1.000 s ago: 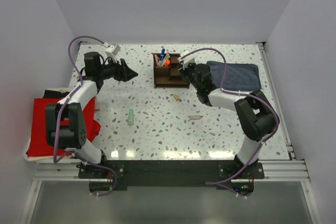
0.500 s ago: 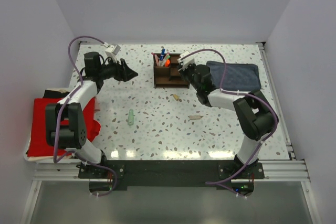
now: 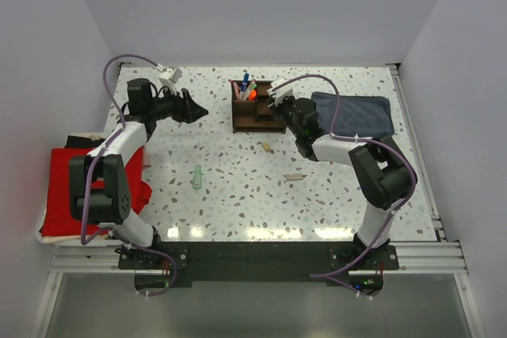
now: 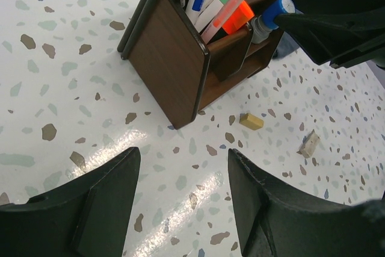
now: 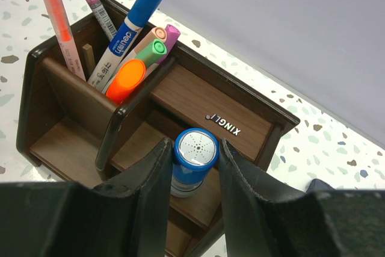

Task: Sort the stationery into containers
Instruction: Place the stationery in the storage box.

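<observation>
I need to open my right gripper. The base of the blue cylinder (image 5: 195, 159) is upright between the sides of the organizer's low section, so the cylinder would stand there.
The dark brown wooden organizer (image 3: 255, 115) stands at the far middle of the table, and several pens and an orange highlighter (image 5: 125, 80) stand in its tall compartment. My right gripper (image 3: 277, 100) is shut on the blue cylinder (image 5: 195, 159), holding it upright in the right compartment of the organizer (image 5: 198, 97). My left gripper (image 3: 198, 108) is open and empty, above the table left of the organizer (image 4: 171, 64). A pale green tube (image 3: 196, 176) and two tan bits (image 3: 267, 146) (image 3: 295, 176) lie on the table.
A folded blue-grey cloth (image 3: 356, 115) lies right of the organizer, under the right arm. A red cloth (image 3: 87, 187) hangs over the table's left edge. The tan bits also show in the left wrist view (image 4: 251, 121) (image 4: 310, 142).
My right gripper has shifted slightly farther over the organizer with the blue cylinder in it. The left arm has not moved.
</observation>
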Tool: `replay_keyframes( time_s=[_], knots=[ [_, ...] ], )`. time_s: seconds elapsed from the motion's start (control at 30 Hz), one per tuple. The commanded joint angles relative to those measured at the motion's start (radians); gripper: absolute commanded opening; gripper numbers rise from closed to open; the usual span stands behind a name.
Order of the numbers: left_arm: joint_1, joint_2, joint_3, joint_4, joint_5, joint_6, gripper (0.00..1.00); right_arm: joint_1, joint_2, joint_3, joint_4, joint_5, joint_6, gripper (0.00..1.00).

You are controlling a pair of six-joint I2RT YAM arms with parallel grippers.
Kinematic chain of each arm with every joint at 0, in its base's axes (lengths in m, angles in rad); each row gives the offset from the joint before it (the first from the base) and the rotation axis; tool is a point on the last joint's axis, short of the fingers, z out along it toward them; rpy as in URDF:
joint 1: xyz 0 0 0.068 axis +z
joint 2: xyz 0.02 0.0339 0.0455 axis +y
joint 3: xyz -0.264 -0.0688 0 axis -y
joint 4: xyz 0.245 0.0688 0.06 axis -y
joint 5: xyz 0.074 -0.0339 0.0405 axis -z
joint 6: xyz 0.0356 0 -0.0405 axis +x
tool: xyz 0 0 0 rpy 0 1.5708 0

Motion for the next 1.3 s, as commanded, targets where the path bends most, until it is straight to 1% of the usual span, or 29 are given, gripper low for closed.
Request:
replay_keyframes(
  time_s=[0.0,0.17,0.2,0.27,0.3,0.4,0.43,0.5,0.6,0.8,0.87,0.9,0.97,1.0,1.07,1.1,1.13,1.17,1.2,1.23,1.27],
  knots=[
    [-0.008,0.003,0.011,0.053,0.019,0.012,0.65,0.002,-0.004,0.033,0.059,0.023,-0.018,0.23],
    [-0.015,0.008,0.011,0.054,0.02,0.012,0.65,0.002,-0.017,0.035,0.056,0.014,-0.015,0.27],
    [-0.016,0.008,0.011,0.053,0.02,0.012,0.65,0.002,-0.022,0.035,0.053,0.012,-0.014,0.31],
    [-0.018,0.006,0.012,0.053,0.02,0.012,0.65,0.002,-0.03,0.041,0.026,0.01,-0.012,0.34],
    [-0.018,0.006,0.014,0.053,0.02,0.012,0.65,0.001,-0.031,0.043,0.018,0.01,-0.012,0.38],
    [-0.021,0.008,0.012,0.053,0.02,0.014,0.65,0.002,-0.039,0.036,0.009,0.006,-0.012,0.43],
    [-0.021,0.008,0.012,0.053,0.02,0.015,0.65,0.004,-0.04,0.033,0.009,0.006,-0.012,0.5],
    [-0.022,0.008,0.012,0.053,0.02,0.015,0.65,0.004,-0.045,0.033,0.007,0.004,-0.011,0.55],
    [-0.024,0.008,0.015,0.053,0.02,0.015,0.65,0.004,-0.05,0.032,0.007,0.006,-0.011,0.57],
    [-0.022,0.005,0.018,0.05,0.019,0.018,0.65,0.004,-0.068,0.033,0.012,0.007,-0.005,0.57],
    [-0.022,0.0,0.024,0.047,0.019,0.018,0.65,0.004,-0.095,0.044,-0.027,0.014,-0.002,0.57],
    [-0.024,-0.001,0.024,0.044,0.019,0.022,0.65,0.002,-0.109,0.049,-0.051,0.017,0.005,0.58],
    [-0.024,-0.014,0.032,0.036,0.017,0.023,0.65,0.002,-0.167,0.062,-0.169,0.027,0.029,0.58],
    [-0.024,-0.024,0.032,0.031,0.016,0.028,0.65,0.004,-0.189,0.066,-0.274,0.029,0.041,0.58],
    [-0.024,-0.043,0.032,0.021,0.001,0.04,0.65,0.002,-0.264,0.063,-0.374,0.021,0.086,0.59],
    [-0.024,-0.062,0.032,-0.01,-0.012,0.066,0.66,0.002,-0.293,0.049,-0.475,0.015,0.106,0.59],
    [-0.022,-0.076,0.032,-0.031,-0.03,0.078,0.66,0.002,-0.316,0.043,-0.529,0.003,0.121,0.59],
    [-0.022,-0.092,0.024,-0.051,-0.061,0.089,0.66,0.002,-0.361,0.04,-0.589,-0.05,0.15,0.59],
    [-0.022,-0.124,0.018,-0.097,-0.079,0.113,0.66,0.002,-0.378,0.036,-0.707,-0.06,0.169,0.59],
    [-0.022,-0.142,0.009,-0.143,-0.102,0.124,0.67,0.002,-0.393,0.033,-0.759,-0.09,0.19,0.58],
    [-0.024,-0.159,-0.008,-0.172,-0.157,0.133,0.67,0.004,-0.413,0.035,-0.815,-0.098,0.242,0.58]
  ],
)
